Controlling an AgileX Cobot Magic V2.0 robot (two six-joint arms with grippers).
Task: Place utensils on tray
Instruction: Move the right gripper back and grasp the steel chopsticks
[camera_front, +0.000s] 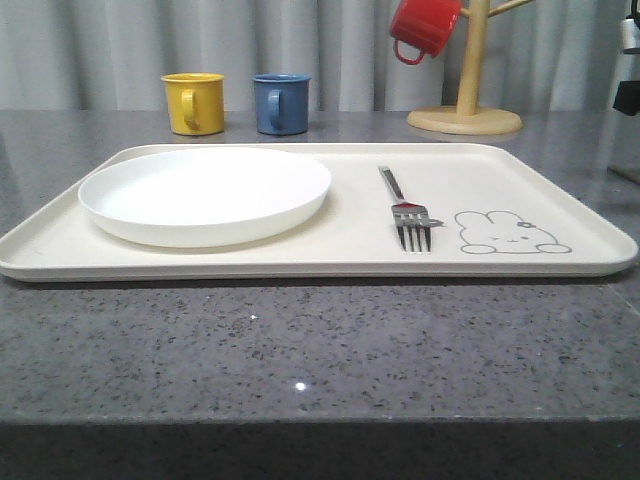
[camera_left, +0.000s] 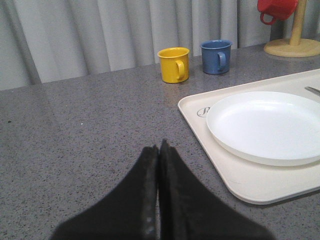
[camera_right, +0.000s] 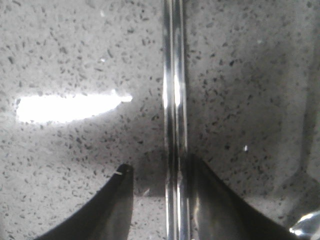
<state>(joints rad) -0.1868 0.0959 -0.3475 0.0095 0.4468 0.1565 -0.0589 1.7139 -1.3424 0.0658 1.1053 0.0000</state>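
Observation:
The shiny chopsticks run level between my right gripper's fingers, so it is time for my right gripper to close on the chopsticks.
A silver fork (camera_front: 405, 210) lies on the cream tray (camera_front: 560, 180), tines toward me, beside the rabbit drawing (camera_front: 510, 233). Two shiny chopsticks (camera_right: 175, 100) lie side by side on the speckled grey counter. My right gripper (camera_right: 159, 164) is open astride them: one finger rests against them and the other stands apart, with a gap between. My left gripper (camera_left: 159, 147) is shut on nothing and hovers over the counter to the left of the tray (camera_left: 260, 182). A shiny bit of metal (camera_right: 306, 225) shows at the corner of the right wrist view; I cannot tell what it is.
A round white plate (camera_front: 205, 195) fills the tray's left half. Behind the tray stand a yellow mug (camera_front: 193, 103) and a blue mug (camera_front: 281, 103). A red mug (camera_front: 424, 27) hangs on a wooden mug tree (camera_front: 466, 100) at the back right.

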